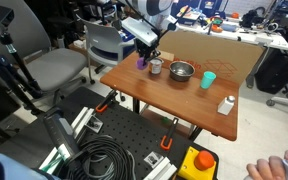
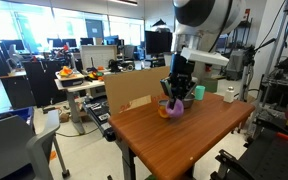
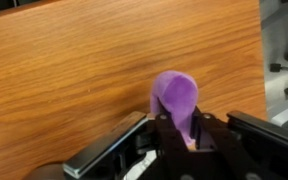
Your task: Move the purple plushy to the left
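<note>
The lower end of the plushy hangs from my fingers above the table. My gripper should keep holding the purple plushy and lower it about 4 cm first, then let go.
The purple plushy is a small soft purple blob, pinched between my gripper's black fingers in the wrist view. In both exterior views the plushy sits at or just above the wooden table, near one corner. My gripper comes down on it from above and is shut on it. The lower part of the plushy is hidden by the fingers in the wrist view.
A small metal cup, a metal bowl, a teal cup and a small white bottle stand in a row on the table. A cardboard sheet stands behind it. An office chair is nearby.
</note>
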You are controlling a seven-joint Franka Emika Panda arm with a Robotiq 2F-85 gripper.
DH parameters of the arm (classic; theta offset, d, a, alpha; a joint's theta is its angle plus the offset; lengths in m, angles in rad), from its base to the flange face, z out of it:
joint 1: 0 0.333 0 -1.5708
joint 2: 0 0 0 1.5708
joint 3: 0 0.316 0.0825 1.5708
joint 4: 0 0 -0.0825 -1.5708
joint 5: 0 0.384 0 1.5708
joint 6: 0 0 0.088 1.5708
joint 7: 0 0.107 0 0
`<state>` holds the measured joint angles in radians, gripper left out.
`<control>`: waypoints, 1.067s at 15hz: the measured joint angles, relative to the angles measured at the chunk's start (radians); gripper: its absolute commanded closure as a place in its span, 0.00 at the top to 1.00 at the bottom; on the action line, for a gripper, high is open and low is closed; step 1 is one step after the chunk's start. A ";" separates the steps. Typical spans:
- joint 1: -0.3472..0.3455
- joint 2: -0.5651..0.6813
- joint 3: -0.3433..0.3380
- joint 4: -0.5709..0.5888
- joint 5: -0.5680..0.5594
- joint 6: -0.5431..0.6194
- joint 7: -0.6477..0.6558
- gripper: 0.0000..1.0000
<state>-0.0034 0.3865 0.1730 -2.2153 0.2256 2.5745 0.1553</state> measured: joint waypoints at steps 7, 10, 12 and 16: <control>0.029 0.087 -0.031 0.023 -0.027 -0.103 -0.053 0.19; 0.035 0.091 -0.045 0.036 -0.064 -0.125 -0.055 0.50; 0.042 0.086 -0.057 0.039 -0.101 -0.126 -0.055 0.65; 0.026 0.000 -0.063 0.019 -0.110 -0.138 -0.127 0.94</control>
<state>0.0229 0.3862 0.1103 -2.1960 0.1151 2.4370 0.0283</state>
